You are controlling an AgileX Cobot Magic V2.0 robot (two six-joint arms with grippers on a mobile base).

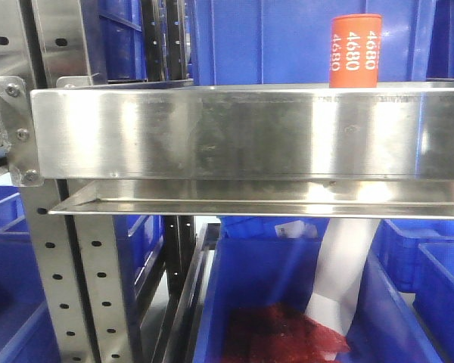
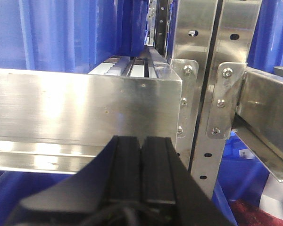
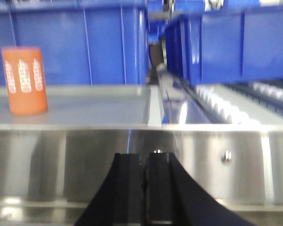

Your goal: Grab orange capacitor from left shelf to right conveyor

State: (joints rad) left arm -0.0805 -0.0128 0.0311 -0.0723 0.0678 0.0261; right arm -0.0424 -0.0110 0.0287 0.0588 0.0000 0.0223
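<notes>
The orange capacitor (image 1: 355, 51) needs to go to the right conveyor. My right gripper should next grab the capacitor by its printed sides to carry it there.
The orange capacitor (image 1: 355, 51) stands upright on the left shelf (image 1: 242, 132), at its right end behind the tall shiny front lip. The right wrist view has the capacitor (image 3: 24, 80) at far left on the shelf floor (image 3: 94, 108). My right gripper (image 3: 144, 155) is shut and empty, low in front of the shelf lip, right of the capacitor. My left gripper (image 2: 141, 139) is shut and empty too, in front of another steel lip (image 2: 85, 106) beside the perforated uprights (image 2: 203, 94). The right conveyor shows at the right of the right wrist view.
Blue plastic bins (image 1: 287, 38) stand behind the shelf, more blue bins (image 1: 287, 302) below it, one holding red material (image 1: 287, 329). A perforated grey upright (image 1: 68, 265) with a bolted bracket stands at the left. Rollers (image 3: 226, 106) run right of the shelf.
</notes>
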